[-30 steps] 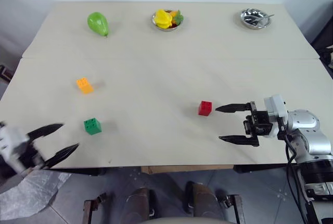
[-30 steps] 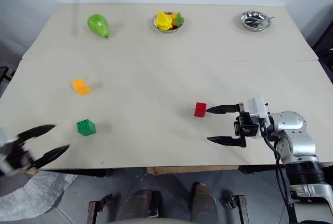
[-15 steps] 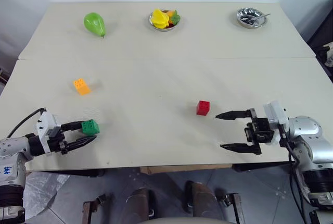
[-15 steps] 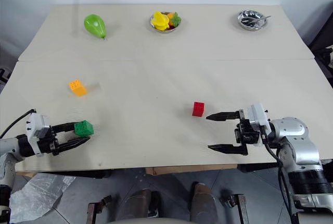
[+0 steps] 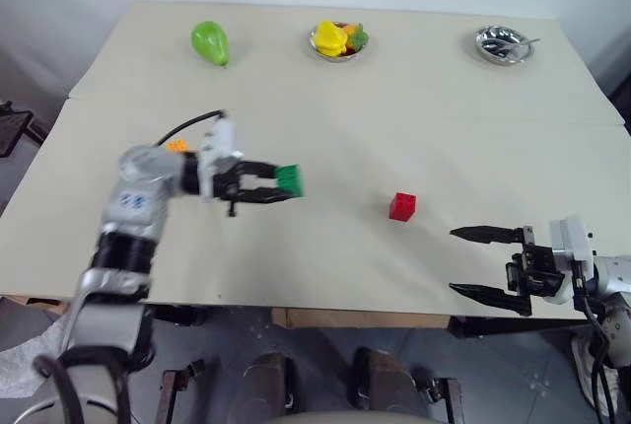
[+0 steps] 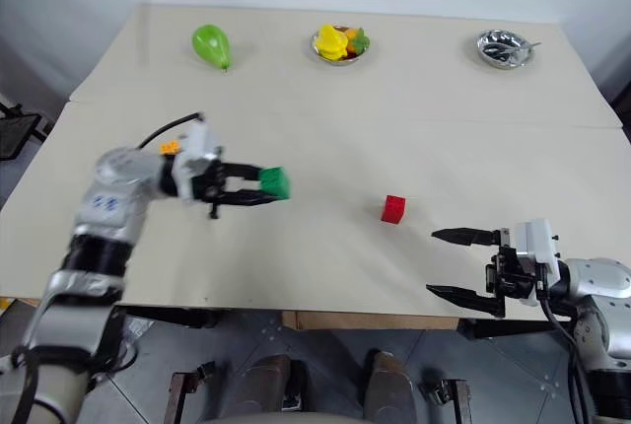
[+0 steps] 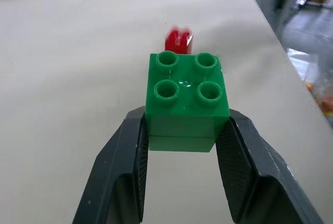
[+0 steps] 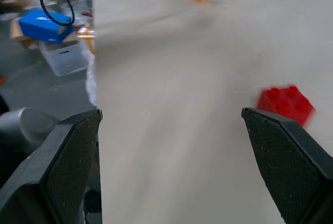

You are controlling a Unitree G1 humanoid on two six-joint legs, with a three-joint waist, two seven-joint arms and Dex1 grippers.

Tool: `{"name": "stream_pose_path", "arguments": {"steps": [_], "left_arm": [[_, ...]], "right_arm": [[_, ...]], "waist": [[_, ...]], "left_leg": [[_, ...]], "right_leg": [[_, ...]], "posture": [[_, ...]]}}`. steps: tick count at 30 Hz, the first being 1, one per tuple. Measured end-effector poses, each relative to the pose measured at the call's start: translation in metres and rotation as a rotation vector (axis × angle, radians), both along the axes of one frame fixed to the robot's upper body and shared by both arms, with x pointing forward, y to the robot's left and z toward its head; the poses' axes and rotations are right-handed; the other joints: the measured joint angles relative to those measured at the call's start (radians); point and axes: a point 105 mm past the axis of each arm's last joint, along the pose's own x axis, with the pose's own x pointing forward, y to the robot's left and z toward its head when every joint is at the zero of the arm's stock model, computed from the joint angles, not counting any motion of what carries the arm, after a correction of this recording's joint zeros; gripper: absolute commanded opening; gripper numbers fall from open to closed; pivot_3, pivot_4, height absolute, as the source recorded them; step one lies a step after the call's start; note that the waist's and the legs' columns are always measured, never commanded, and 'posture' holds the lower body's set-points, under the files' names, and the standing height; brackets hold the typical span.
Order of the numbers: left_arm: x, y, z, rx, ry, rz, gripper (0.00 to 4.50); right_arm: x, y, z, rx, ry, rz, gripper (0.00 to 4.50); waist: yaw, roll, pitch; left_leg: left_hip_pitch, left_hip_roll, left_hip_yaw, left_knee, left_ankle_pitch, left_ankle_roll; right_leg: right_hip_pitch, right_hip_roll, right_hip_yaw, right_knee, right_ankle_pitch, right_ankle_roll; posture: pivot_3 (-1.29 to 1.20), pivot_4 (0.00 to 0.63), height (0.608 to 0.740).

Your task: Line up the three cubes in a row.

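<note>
The green cube's bottom is above the table in the left wrist view, so my left gripper should keep holding the green cube for now. It should lower it about 6 cm and move it about 5 cm toward the red cube first, then let go.
My left gripper is shut on the green cube, gripping its two sides with the studs facing up. It holds the cube just over the table, left of centre. The red cube rests on the table to the right of the green one, with a gap between them. The orange cube lies behind my left forearm, which partly hides it. My right gripper is open and empty near the front edge, to the right of and nearer than the red cube.
A green pear, a bowl of toy fruit and a metal bowl stand along the far edge. The table's front edge runs just below my right gripper. Bare tabletop lies between the green and red cubes.
My left gripper shut on the green cube and carried it right, toward the red cube. My right gripper drew back from the red cube toward the front right. The camera view shifted.
</note>
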Motion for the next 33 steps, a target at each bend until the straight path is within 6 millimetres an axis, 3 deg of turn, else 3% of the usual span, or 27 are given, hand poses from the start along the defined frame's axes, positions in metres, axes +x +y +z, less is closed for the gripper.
{"name": "stream_pose_path", "arguments": {"steps": [3, 6, 10, 19, 20, 27, 30, 33], "left_arm": [[0.011, -0.023, -0.021, 0.083, 0.041, -0.004, 1.48], [0.021, -0.027, -0.044, 0.183, 0.057, 0.036, 1.48], [0.028, -0.031, -0.049, 0.196, 0.030, 0.073, 1.48], [0.022, -0.040, -0.057, 0.168, 0.025, 0.006, 1.48], [0.023, -0.040, -0.057, 0.165, 0.023, 0.014, 2.22], [0.031, -0.034, -0.052, 0.114, 0.002, 0.086, 4.32], [0.019, -0.026, -0.044, 0.066, -0.026, 0.004, 4.45], [0.007, 0.002, -0.042, 0.058, -0.039, -0.014, 4.45]], "right_arm": [[0.002, -0.001, 0.001, 0.027, -0.020, -0.051, 4.50], [0.003, 0.001, 0.004, 0.041, -0.043, -0.078, 4.50], [0.005, 0.004, 0.007, 0.071, -0.073, -0.109, 4.50], [0.008, 0.004, 0.009, 0.089, -0.095, -0.134, 4.50], [0.008, 0.003, 0.009, 0.089, -0.094, -0.135, 4.50], [0.014, 0.010, 0.007, 0.119, -0.092, -0.113, 4.50], [0.018, 0.020, 0.010, 0.131, -0.099, -0.074, 4.50], [0.022, 0.030, 0.013, 0.139, -0.095, -0.028, 4.50]], "waist": [[-0.022, 0.000, 0.000], [-0.026, -0.001, 0.000], [-0.020, -0.001, 0.001], [0.002, -0.001, 0.001], [0.002, -0.001, 0.001], [0.001, -0.001, 0.001], [-0.003, -0.001, 0.001], [-0.019, -0.001, 0.001]], "left_leg": [[0.000, 0.002, 0.000, -0.002, 0.000, 0.000], [0.000, 0.002, 0.000, -0.002, 0.000, -0.001], [-0.001, 0.002, -0.004, -0.001, 0.000, 0.000], [-0.001, 0.000, -0.006, 0.000, -0.001, 0.001], [-0.001, 0.000, -0.006, 0.000, -0.001, 0.001], [-0.001, 0.000, -0.006, 0.000, -0.001, 0.001], [-0.001, 0.001, -0.006, 0.000, -0.001, 0.001], [-0.001, 0.002, -0.006, 0.000, -0.001, 0.001]], "right_leg": [[-0.001, 0.003, 0.000, -0.002, 0.000, 0.000], [-0.001, 0.005, 0.002, -0.004, 0.000, 0.000], [-0.001, 0.004, 0.004, -0.004, 0.000, 0.001], [-0.001, 0.003, 0.004, -0.004, 0.001, 0.003], [-0.001, 0.003, 0.004, -0.004, 0.001, 0.003], [-0.001, 0.003, 0.004, -0.004, 0.001, 0.003], [-0.002, 0.003, 0.004, -0.004, 0.001, 0.003], [-0.002, 0.004, 0.005, -0.004, 0.001, 0.002]], "posture": [[0.00, 0.150, 0.740], [0.00, 0.150, 0.740], [0.00, 0.150, 0.740], [0.00, 0.150, 0.740], [0.00, 0.150, 0.740], [0.00, 0.150, 0.740], [0.00, 0.150, 0.740], [0.00, 0.150, 0.740]]}}
